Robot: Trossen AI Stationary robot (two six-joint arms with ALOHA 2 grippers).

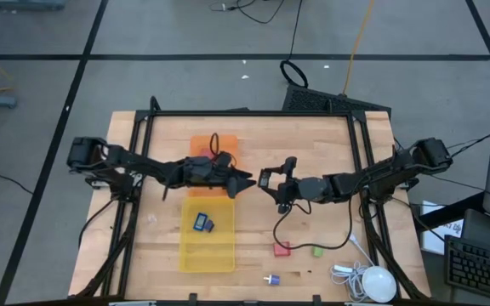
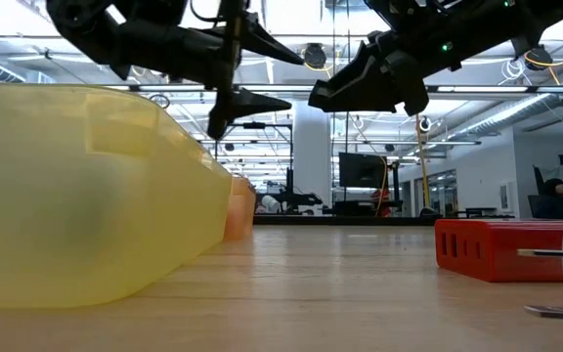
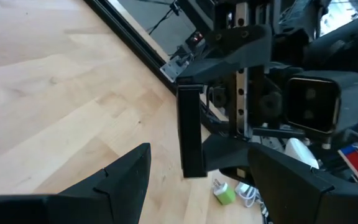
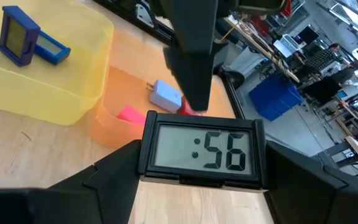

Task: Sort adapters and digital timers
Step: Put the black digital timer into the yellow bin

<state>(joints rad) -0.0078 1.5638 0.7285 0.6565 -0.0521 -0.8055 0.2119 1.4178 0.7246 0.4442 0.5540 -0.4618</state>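
I will next grab the black digital timer by its long narrow side with my left gripper. Then I will put the timer into the yellow bin to sort it.
A black digital timer with a pale display reading ":56" is held above the table's middle by my right gripper, which is shut on it. My left gripper is open and points at the timer from the table's left. It sees the timer edge-on beyond its fingertips; I cannot tell whether it touches it. A blue timer lies in the yellow bin. The orange bin holds light blue and pink adapters. Red, green and white-purple adapters lie on the table. My right gripper pinches the black timer between its two fingers, one finger on each short end of the case, coming level from the table's right. The display faces the wrist camera. The timer is lifted clear of the table, standing on edge.
A white round device with a cable lies at the near right corner. A black cable loops across the table near the red and green adapters. The yellow bin stands just near-side of the orange bin, under the left arm.
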